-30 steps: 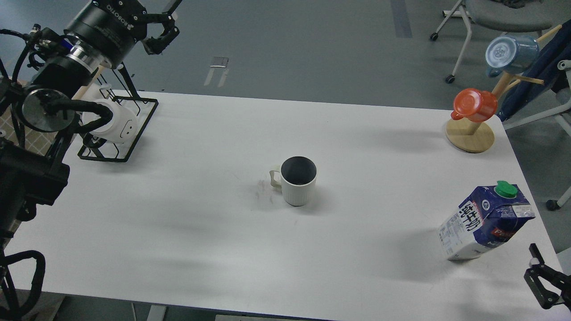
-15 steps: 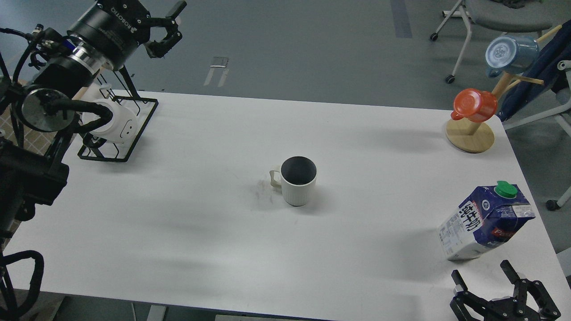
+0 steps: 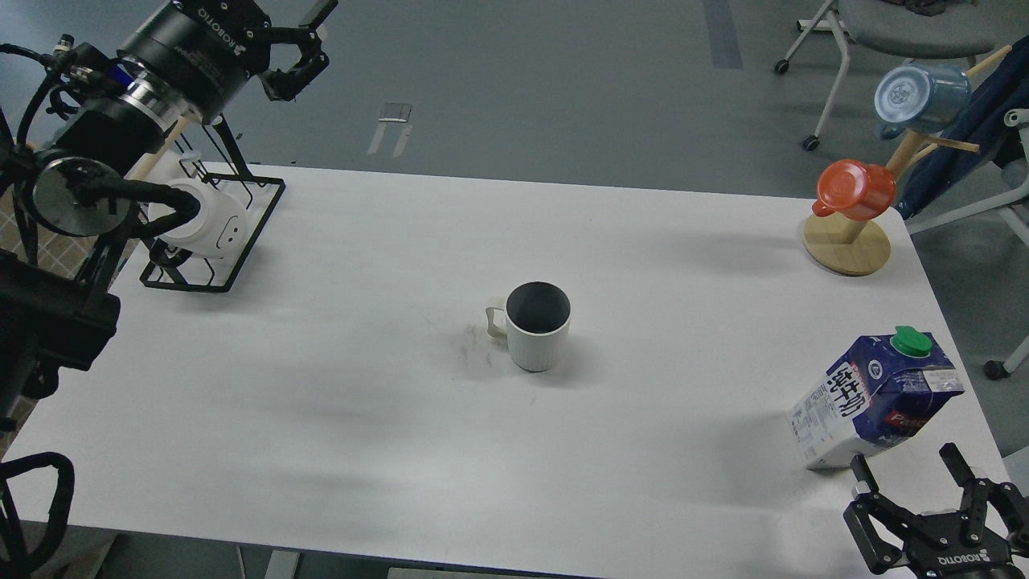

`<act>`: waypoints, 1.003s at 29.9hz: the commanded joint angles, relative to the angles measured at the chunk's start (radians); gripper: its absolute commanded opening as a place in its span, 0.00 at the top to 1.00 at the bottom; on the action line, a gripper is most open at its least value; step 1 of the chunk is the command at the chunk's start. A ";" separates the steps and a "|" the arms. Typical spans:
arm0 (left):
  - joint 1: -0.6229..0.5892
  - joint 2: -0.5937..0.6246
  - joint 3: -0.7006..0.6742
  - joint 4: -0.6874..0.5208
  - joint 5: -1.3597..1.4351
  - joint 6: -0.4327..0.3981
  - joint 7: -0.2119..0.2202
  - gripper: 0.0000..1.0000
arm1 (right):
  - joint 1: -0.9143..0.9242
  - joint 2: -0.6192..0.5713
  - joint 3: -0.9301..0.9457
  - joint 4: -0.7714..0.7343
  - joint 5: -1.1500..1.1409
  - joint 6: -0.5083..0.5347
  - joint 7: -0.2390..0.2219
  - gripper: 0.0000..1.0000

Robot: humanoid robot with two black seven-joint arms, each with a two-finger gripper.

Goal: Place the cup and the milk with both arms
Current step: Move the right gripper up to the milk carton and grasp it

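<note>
Next, my right gripper grabs the milk by its upper part to place the milk by the cup [image 3: 537, 326].
The cup [image 3: 537, 326], an off-white ribbed mug with a dark inside and its handle to the left, stands upright at the middle of the white table [image 3: 338, 386]. The milk [image 3: 876, 398], a dark blue and white carton with a green cap, stands near the table's right front corner. My right gripper [image 3: 907, 468] is open and empty just in front of the carton, apart from it. My left gripper [image 3: 305, 36] is open and empty, held high at the far left above the black rack, far from the cup.
A black wire rack [image 3: 211, 229] with a smooth white face mug [image 3: 211, 223] stands at the table's back left. A wooden mug tree [image 3: 848, 241] with an orange cup [image 3: 856, 189] and a blue mug [image 3: 920, 96] stands at the back right. Chairs stand beyond the table.
My right gripper has moved at the bottom right toward the carton's front, fingers open. My left gripper has shifted only slightly. The cup and carton have not moved.
</note>
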 commanded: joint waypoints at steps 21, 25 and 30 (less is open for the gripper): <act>0.008 -0.002 0.010 0.016 0.014 0.001 0.025 0.02 | 0.127 0.032 0.013 -0.023 -0.016 0.000 0.001 0.92; 0.025 -0.008 0.003 0.045 0.009 0.000 0.014 0.02 | 0.139 0.042 0.014 -0.020 -0.013 0.000 0.001 0.93; 0.043 -0.014 -0.017 0.079 -0.006 0.009 0.013 0.02 | 0.168 0.045 -0.001 -0.011 -0.013 0.000 -0.001 0.93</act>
